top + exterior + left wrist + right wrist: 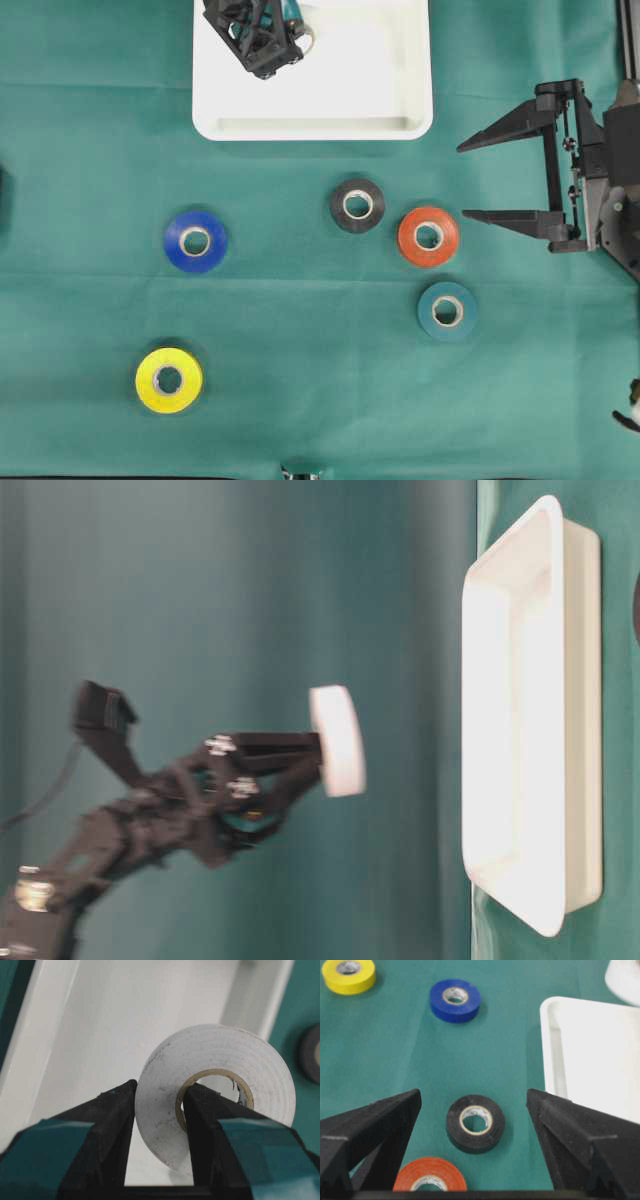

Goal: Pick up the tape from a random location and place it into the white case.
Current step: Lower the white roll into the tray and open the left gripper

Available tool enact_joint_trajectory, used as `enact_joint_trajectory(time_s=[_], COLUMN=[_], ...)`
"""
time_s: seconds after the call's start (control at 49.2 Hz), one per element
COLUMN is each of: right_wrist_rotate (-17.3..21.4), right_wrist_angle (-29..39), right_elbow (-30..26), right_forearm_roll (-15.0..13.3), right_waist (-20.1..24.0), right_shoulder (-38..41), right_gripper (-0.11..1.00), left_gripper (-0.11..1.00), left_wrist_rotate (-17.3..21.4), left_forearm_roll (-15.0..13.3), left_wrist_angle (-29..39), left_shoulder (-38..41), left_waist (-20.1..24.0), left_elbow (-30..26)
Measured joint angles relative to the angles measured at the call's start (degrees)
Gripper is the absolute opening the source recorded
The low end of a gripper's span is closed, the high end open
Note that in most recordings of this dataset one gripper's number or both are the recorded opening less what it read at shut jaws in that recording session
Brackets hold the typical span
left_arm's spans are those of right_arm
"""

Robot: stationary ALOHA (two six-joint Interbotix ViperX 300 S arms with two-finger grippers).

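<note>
The white tape roll [165, 1120] hangs above the white case's bottom and would fall if my left gripper opened now, so lowering it into the case comes first.
My left gripper [160, 1095] is shut on a white tape roll [165, 1120], one finger outside the roll and one through its core. It holds the roll in the air above the white case [100, 1035], near the case's back left part. In the table-level view a clear gap shows between the tape [337, 740] and the case [580, 710]. Seen from overhead, the left gripper [268, 38] hangs over the case [310, 128]. My right gripper [463, 181] stands wide open at the right with nothing between its fingers.
Other tape rolls lie flat on the green cloth: black [357, 205], orange [428, 236], teal [446, 310], blue [195, 241] and yellow [168, 380]. The black [475, 1123] and orange [430, 1180] rolls lie just beyond the right gripper's fingertips.
</note>
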Motion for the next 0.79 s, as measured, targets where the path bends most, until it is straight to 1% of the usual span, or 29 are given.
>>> enact_joint_trajectory(time_s=[0.163,0.305,0.528,0.792], right_wrist_rotate=[-0.09,0.0,0.0,0.0], right_wrist_angle=[0.0,0.0,0.0,0.0], right_elbow=[0.0,0.0,0.0,0.0], right_forearm_roll=[0.09,0.0,0.0,0.0], right_waist=[-0.09,0.0,-0.09,0.0], right_shoulder=[0.0,0.09,0.35,0.88], right_gripper=[0.92,0.92,0.92,0.92], left_gripper=[0.26,0.26,0.26,0.26], left_wrist_rotate=[0.0,0.0,0.0,0.09], left_forearm_roll=[0.0,0.0,0.0,0.0], left_wrist_angle=[-8.0,-12.92,-15.47,-17.4], left_shoulder=[3.34,5.1,9.05,12.22], left_waist=[0.88,1.23,2.81,2.99], left_elbow=[5.1,6.94,7.73,7.65])
